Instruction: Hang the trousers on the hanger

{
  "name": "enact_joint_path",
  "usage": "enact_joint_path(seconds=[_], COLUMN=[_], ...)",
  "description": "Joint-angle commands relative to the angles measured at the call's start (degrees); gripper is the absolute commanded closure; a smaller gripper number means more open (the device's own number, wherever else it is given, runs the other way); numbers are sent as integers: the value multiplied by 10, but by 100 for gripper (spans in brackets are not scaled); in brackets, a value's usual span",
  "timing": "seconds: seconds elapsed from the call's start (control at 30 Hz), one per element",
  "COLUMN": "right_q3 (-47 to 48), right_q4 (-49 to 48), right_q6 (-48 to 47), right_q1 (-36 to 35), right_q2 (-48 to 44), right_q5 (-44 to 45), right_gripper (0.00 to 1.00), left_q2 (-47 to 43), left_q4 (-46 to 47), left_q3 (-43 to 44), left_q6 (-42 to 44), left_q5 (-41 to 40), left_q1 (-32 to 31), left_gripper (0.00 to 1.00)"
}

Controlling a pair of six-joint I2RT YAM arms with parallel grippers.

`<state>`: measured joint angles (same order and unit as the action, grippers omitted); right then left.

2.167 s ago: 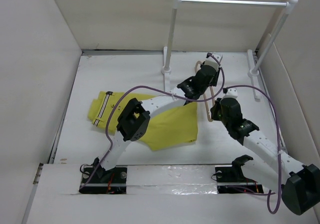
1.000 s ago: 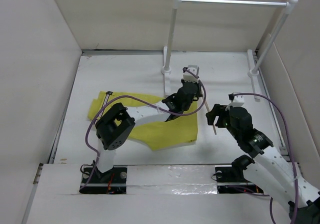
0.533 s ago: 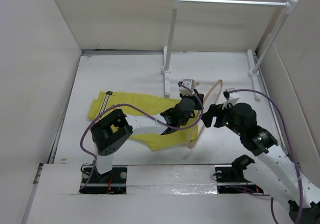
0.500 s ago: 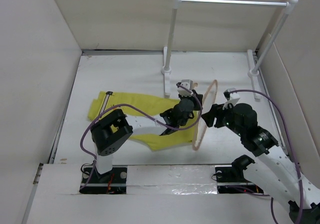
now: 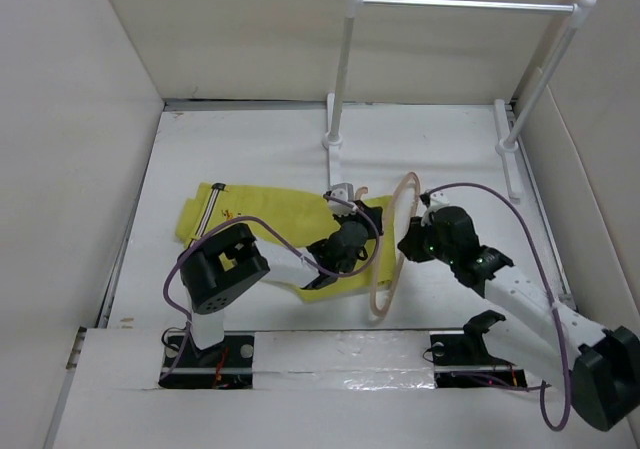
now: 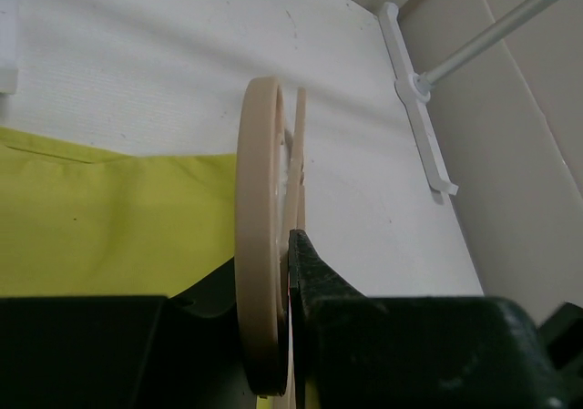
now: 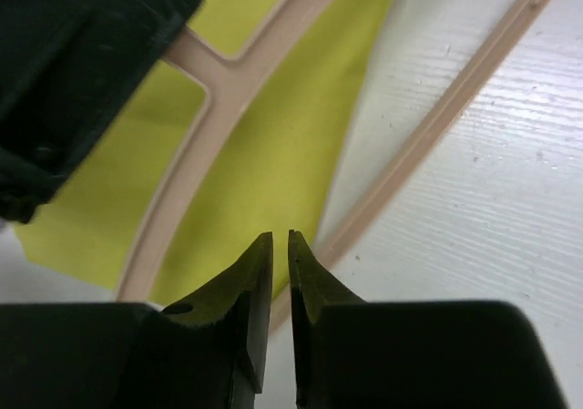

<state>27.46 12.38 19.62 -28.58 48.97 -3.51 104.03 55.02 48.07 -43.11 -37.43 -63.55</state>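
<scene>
The right gripper grabs the end edge of the trousers (image 5: pixel 250 209) at the hanger next, to draw them through the hanger and place them on it.
The mustard-yellow trousers (image 5: pixel 250 209) lie flat on the white table, left of centre, also visible in the left wrist view (image 6: pixel 109 209) and the right wrist view (image 7: pixel 273 136). The pale beige hanger (image 5: pixel 408 177) stands on edge over their right end. My left gripper (image 5: pixel 352 231) is shut on the hanger's frame (image 6: pixel 255 199), which sits edge-on between its fingers (image 6: pixel 310 272). My right gripper (image 5: pixel 408 241) hovers just right of the hanger (image 7: pixel 219 90). Its jaws (image 7: pixel 281 238) are shut to a hairline gap with nothing in them.
A white rail rack (image 5: pixel 460 4) stands at the back, with two posts and feet on the table (image 5: pixel 333 144); one foot shows in the left wrist view (image 6: pixel 414 81). Enclosure walls (image 5: pixel 80 169) close in the left, right and back.
My left gripper has carried the hanger nearer and leftward over the trousers, with the hanger turned up on edge. The right gripper has opened just a hairline and shifted left beside the hanger.
</scene>
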Motion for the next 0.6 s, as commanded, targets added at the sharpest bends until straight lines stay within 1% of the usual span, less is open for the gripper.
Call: enact_joint_path(seconds=[0.0, 0.03, 0.1, 0.13, 0.17, 0.23, 0.33, 0.37, 0.47, 0.57], right_q3=[-2, -2, -7, -7, -5, 1, 6, 8, 9, 0], right_q4=[-117, -142, -187, -203, -215, -237, -263, -265, -280, -295], right_q6=[0, -1, 2, 2, 3, 4, 8, 9, 21, 25], right_q1=[11, 12, 12, 12, 12, 12, 18, 18, 18, 18], right_q2=[67, 86, 118, 149, 165, 207, 243, 267, 296, 306], right_q5=[-28, -44, -43, -53, -56, -54, -41, -40, -32, -31], right_gripper=[74, 63, 54, 47, 45, 43, 39, 39, 39, 41], left_q2=[-15, -13, -10, -8, -6, -2, -1, -1, -2, -1], left_q4=[54, 55, 56, 56, 56, 55, 55, 60, 69, 83], left_q3=[-8, -11, -15, -18, -23, -27, -38, -43, -52, -58], left_q6=[-8, -6, 3, 4, 4, 6, 8, 10, 15, 26], left_q5=[-33, -36, -37, -38, -39, -40, -37, -36, -33, -31], left_q1=[-7, -7, -7, -7, -7, -7, -7, -7, -2, 4], left_gripper=[100, 100, 100, 100, 100, 100, 100, 100, 100, 100])
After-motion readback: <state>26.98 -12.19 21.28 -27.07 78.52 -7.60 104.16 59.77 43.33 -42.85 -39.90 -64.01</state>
